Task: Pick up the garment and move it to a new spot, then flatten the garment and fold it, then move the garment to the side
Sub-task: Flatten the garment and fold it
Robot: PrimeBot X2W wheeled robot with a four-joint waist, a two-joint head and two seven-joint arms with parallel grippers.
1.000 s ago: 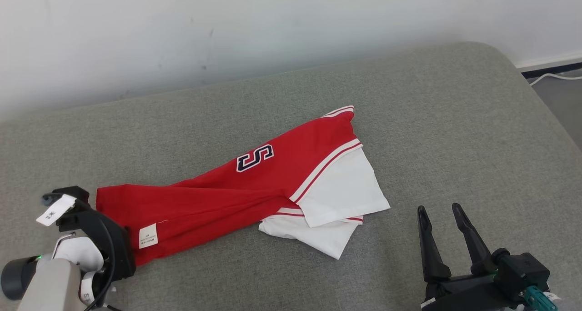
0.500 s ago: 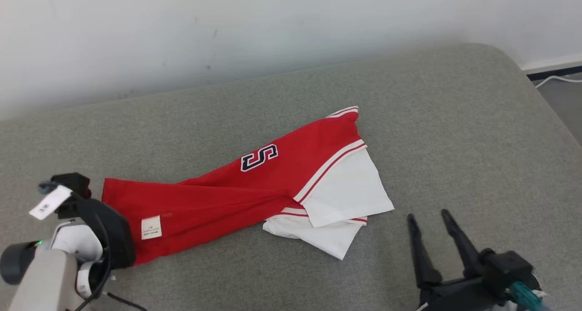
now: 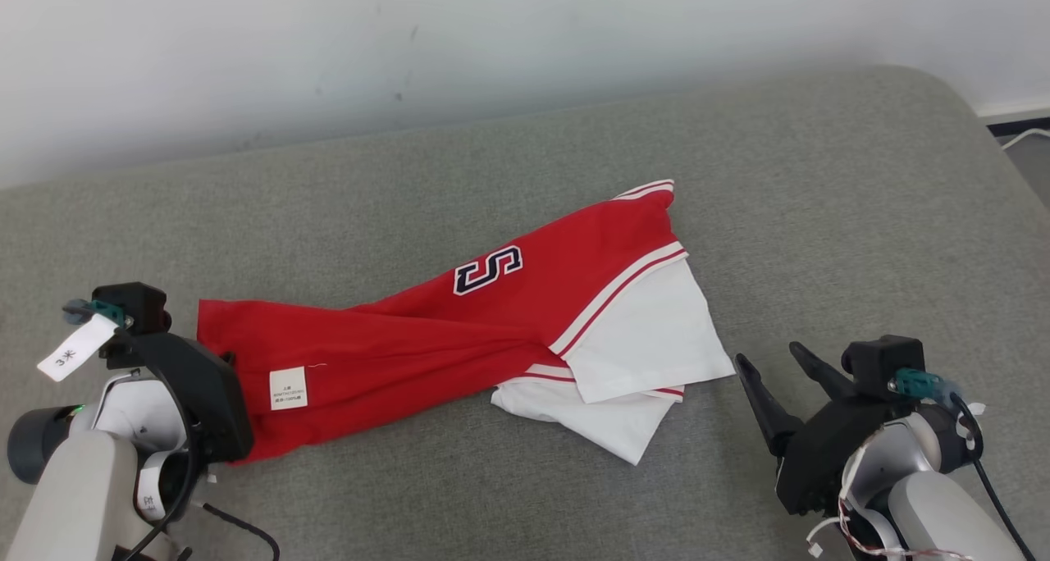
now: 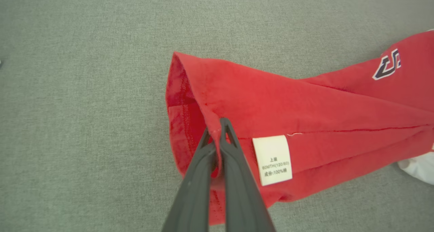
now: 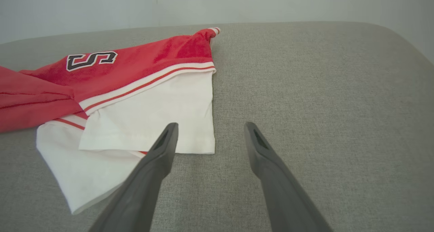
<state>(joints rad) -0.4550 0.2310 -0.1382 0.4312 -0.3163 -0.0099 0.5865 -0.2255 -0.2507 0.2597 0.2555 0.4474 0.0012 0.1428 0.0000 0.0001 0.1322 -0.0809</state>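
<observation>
The shirt (image 3: 551, 295) lies bunched up on the cushion with only its hem held by my left gripper, so my right gripper will next grab the upper white sleeve by its free corner (image 3: 728, 370).
The garment (image 3: 459, 331) is a red shirt with white sleeves and a dark letter S. It lies bunched lengthwise on the grey cushion (image 3: 820, 216). My left gripper (image 3: 215, 364) is at its left end, shut on the red hem. In the left wrist view the fingertips (image 4: 228, 132) pinch a raised fold of the garment (image 4: 305, 103) beside a white care label (image 4: 273, 159). My right gripper (image 3: 767, 354) stands open just right of the white sleeves, touching nothing. In the right wrist view, my right gripper (image 5: 210, 125) hangs open over the lower right corner of the garment's (image 5: 135, 76) upper white sleeve.
A white wall (image 3: 492, 44) runs behind the cushion. The cushion's rounded right corner drops to a floor with a white cable (image 3: 1029, 137). A paper tag (image 3: 70, 352) hangs from my left wrist. Bare cushion lies behind and right of the garment.
My left gripper has shut on the red hem. My right gripper has swung up and turned its fingers toward the white sleeves. The head camera has shifted slightly.
</observation>
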